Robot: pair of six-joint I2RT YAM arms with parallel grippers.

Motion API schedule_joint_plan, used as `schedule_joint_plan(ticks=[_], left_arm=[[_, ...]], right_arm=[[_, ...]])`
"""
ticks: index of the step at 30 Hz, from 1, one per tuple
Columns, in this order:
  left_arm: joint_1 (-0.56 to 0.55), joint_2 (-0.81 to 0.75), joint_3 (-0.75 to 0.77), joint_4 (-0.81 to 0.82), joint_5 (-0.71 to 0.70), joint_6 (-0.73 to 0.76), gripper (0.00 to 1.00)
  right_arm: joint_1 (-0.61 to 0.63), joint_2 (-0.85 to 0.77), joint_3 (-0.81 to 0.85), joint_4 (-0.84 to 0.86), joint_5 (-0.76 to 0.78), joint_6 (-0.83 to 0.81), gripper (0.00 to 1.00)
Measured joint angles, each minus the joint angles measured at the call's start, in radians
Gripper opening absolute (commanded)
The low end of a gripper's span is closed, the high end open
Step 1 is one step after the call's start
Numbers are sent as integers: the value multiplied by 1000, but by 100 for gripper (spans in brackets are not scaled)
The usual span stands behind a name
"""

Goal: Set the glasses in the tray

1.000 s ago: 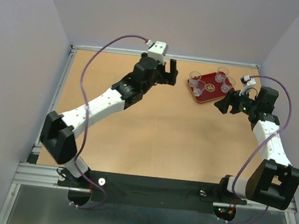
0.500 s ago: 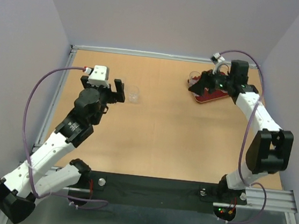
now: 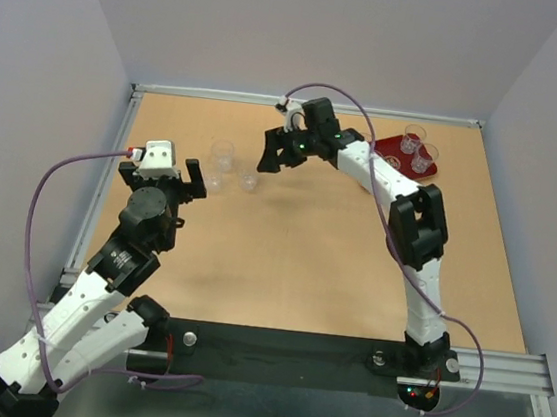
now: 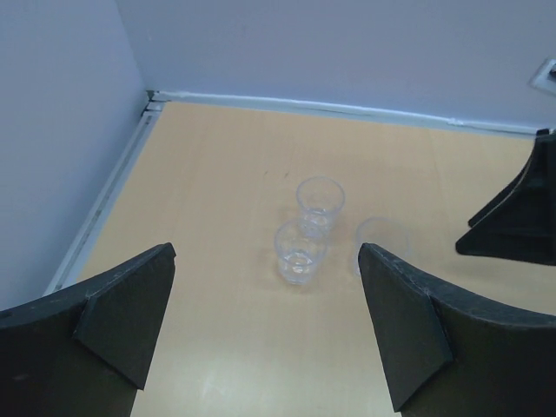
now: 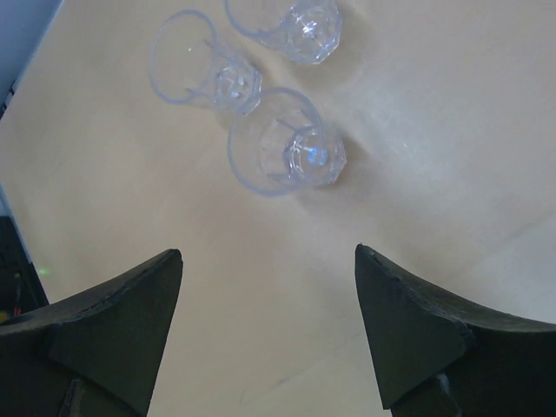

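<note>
My right gripper pinches the closest glass's rim next, on the side away from the other glasses, so its base stays free to stand in the tray [image 3: 401,154].
Three clear glasses stand loose on the table at back left: one at the rear [image 3: 222,152] [image 4: 320,198], one nearer [image 3: 213,181] [image 4: 301,250], one to the right [image 3: 250,178] [image 4: 380,241]. My left gripper [image 3: 174,169] [image 4: 267,250] is open just left of them, holding nothing. My right gripper [image 3: 272,158] [image 5: 268,254] is open and holds nothing just right of them; its view shows all three, the closest glass [image 5: 287,143] a little ahead of the fingertips. The dark-red tray [image 3: 401,154] lies at back right, partly hidden by the right arm, with two glasses [image 3: 412,136] [image 3: 425,157] showing in it.
The right arm [image 3: 382,180] stretches across the table from the near right to the back middle. A raised metal rail [image 3: 112,169] runs along the left edge, and walls close the back and both sides.
The right arm has swung left from the tray to the loose glasses. The left arm has drawn back from the back middle to the left side. Both grippers stay open.
</note>
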Motion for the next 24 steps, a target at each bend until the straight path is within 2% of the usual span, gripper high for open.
schedule_joint_plan(ticks=[7,13,15,17,18,24], left_arm=[[0,-55,-20,16,-59,24,99],[10,-57,-20,23,-66,32,99],[13,-57,-20,23,-66,32,99],[13,-57,-20,23,-65,33,99],[13,-57,-20,23,-65,33,99],[16,-57,-20,23,-64,33,99]], right_arm=[[130,171,226,-22,280,130,85],[147,254,314,-21,458,187,82],[147,265,314,-24,496,195,78],[144,275,314,-26,530,198,69],[143,277,314,-26,534,198,68],[141,279,312,-25,542,192,44]])
